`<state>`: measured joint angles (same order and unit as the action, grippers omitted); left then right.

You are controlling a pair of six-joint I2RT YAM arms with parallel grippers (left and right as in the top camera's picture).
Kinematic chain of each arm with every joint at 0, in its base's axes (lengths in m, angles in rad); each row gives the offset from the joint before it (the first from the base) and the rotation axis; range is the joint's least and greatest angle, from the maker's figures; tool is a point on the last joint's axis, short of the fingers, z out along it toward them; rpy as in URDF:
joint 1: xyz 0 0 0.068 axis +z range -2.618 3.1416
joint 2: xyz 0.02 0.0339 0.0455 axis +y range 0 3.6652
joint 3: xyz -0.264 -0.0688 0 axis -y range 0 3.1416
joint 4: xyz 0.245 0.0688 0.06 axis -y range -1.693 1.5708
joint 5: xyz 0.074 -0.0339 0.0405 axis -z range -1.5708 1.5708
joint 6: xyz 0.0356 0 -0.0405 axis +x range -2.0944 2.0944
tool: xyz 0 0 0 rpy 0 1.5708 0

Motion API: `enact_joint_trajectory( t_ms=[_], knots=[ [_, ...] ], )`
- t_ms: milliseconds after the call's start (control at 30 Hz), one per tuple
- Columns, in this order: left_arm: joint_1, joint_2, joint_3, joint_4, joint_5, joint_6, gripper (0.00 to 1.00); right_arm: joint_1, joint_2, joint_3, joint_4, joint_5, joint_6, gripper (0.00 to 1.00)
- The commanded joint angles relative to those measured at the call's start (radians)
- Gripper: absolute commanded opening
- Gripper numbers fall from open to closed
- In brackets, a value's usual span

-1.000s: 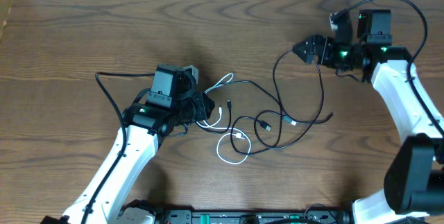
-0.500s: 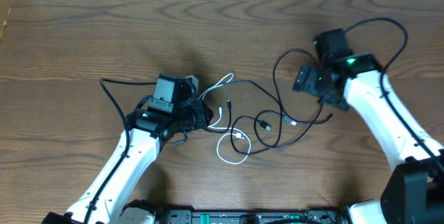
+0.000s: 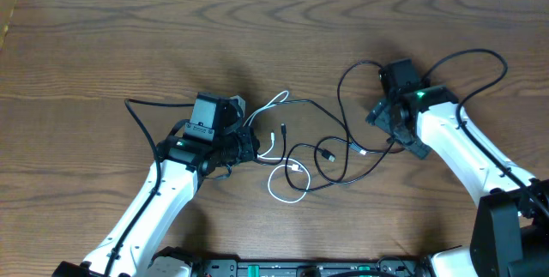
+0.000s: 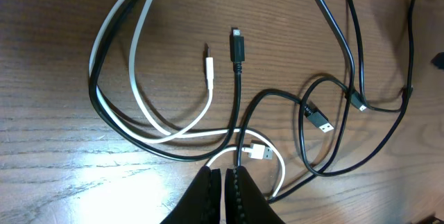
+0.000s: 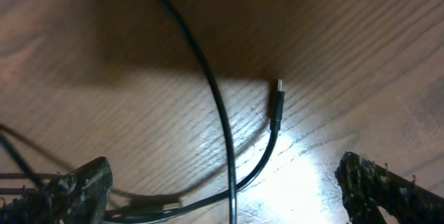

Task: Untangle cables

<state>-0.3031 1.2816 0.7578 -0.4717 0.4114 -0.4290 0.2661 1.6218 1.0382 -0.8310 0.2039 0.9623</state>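
The black cable needs to be untangled. My right gripper should next grab the black plug end and leave the white cable (image 4: 209,71) free.
The cables lie tangled at the table's middle: a white cable (image 3: 273,188) looped twice and thin black cables (image 3: 322,114) crossing it. My left gripper (image 3: 250,147) sits at the tangle's left edge. In the left wrist view its jaws (image 4: 225,181) are closed to a narrow slit with nothing seen between them. A black cable (image 4: 238,50) runs down under the right fingertip, next to the white cable (image 4: 209,71). My right gripper (image 3: 393,131) is open and low over the tangle's right end. Its fingers (image 5: 232,193) straddle a black cable (image 5: 223,134) and a black plug end (image 5: 276,106).
The wooden table (image 3: 103,45) has a white strip along its far edge. Thicker black arm wires loop beside each arm: one at the left (image 3: 141,127) and one at the right (image 3: 480,54).
My right arm has swung from the far right corner down and left to the tangle's right end and now hangs low over a black cable. The left arm has barely shifted.
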Motion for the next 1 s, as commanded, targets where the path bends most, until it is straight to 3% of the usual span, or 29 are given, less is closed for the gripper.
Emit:
enact_joint_trajectory(
  t_ms=[0, 100, 300, 567, 667, 967],
  knots=[
    [-0.002, 0.005, -0.011, -0.002, -0.012, 0.010, 0.10, 0.005, -0.006, -0.035, 0.015, -0.011, 0.033, 0.99],
    [-0.002, 0.005, -0.011, -0.002, -0.012, 0.010, 0.11, 0.005, -0.006, -0.049, 0.034, -0.033, 0.033, 0.98],
    [-0.002, 0.005, -0.011, -0.002, -0.012, 0.010, 0.12, 0.028, -0.005, -0.104, 0.098, -0.052, 0.033, 0.80],
    [-0.002, 0.005, -0.011, 0.005, -0.012, 0.010, 0.12, 0.057, -0.005, -0.153, 0.139, -0.058, 0.033, 0.77],
    [-0.002, 0.005, -0.011, 0.005, -0.012, 0.010, 0.12, 0.058, -0.005, -0.157, 0.142, -0.058, 0.036, 0.66],
    [-0.002, 0.005, -0.011, -0.007, -0.012, 0.010, 0.12, 0.058, -0.005, -0.159, 0.139, -0.057, 0.036, 0.67]
  ],
)
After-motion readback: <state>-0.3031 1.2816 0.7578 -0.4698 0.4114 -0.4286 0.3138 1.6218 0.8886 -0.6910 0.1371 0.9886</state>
